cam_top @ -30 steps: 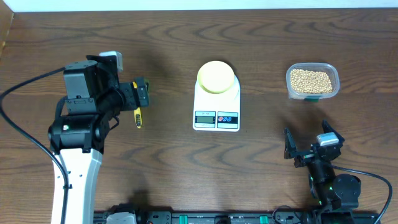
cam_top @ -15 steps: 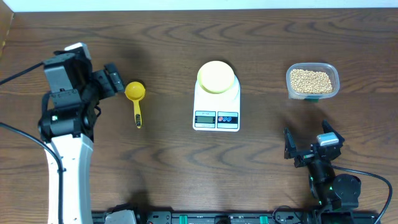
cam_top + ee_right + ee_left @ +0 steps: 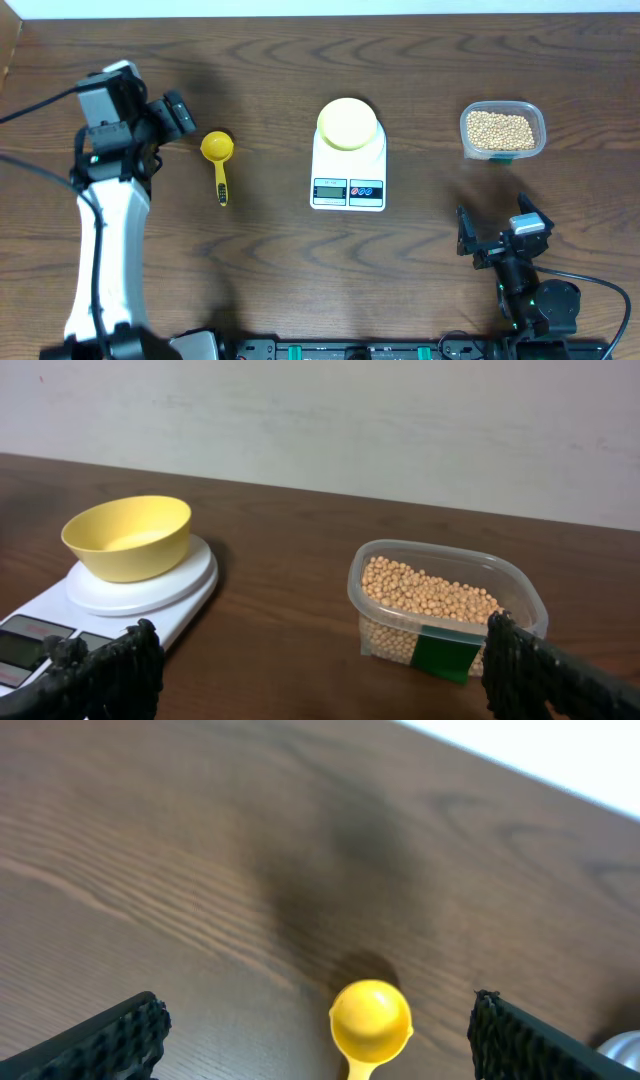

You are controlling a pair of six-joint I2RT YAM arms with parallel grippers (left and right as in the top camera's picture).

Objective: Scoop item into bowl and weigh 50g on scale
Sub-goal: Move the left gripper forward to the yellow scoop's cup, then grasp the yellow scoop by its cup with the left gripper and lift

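The scoop's handle should stay free to hand over for scooping, so my left gripper needs to grab the bright yellow scoop by its cup's rim (image 3: pixel 216 142) (image 3: pixel 369 1001).
The pale yellow bowl (image 3: pixel 348 123) stands empty on the white scale (image 3: pixel 348 170) at the table's middle; both show in the right wrist view, bowl (image 3: pixel 128 537) on scale (image 3: pixel 150 592). The tan beans (image 3: pixel 499 128) fill a clear plastic container (image 3: pixel 503 130) at the right, also in the right wrist view (image 3: pixel 428 588). A bright yellow scoop (image 3: pixel 219 160) lies left of the scale, its cup in the left wrist view (image 3: pixel 371 1018). My left gripper (image 3: pixel 172 113) hangs open and empty just left of the scoop's cup. My right gripper (image 3: pixel 492 238) is open and empty near the front edge.
The container (image 3: pixel 445 603) carries a green label on its near side. The table's far edge meets a white wall (image 3: pixel 320 420) behind it. Cables run at the left table edge.
My left arm has swung left and back, off the scoop, which now lies uncovered. In the last half second it only shifted slightly. The right arm has not moved.
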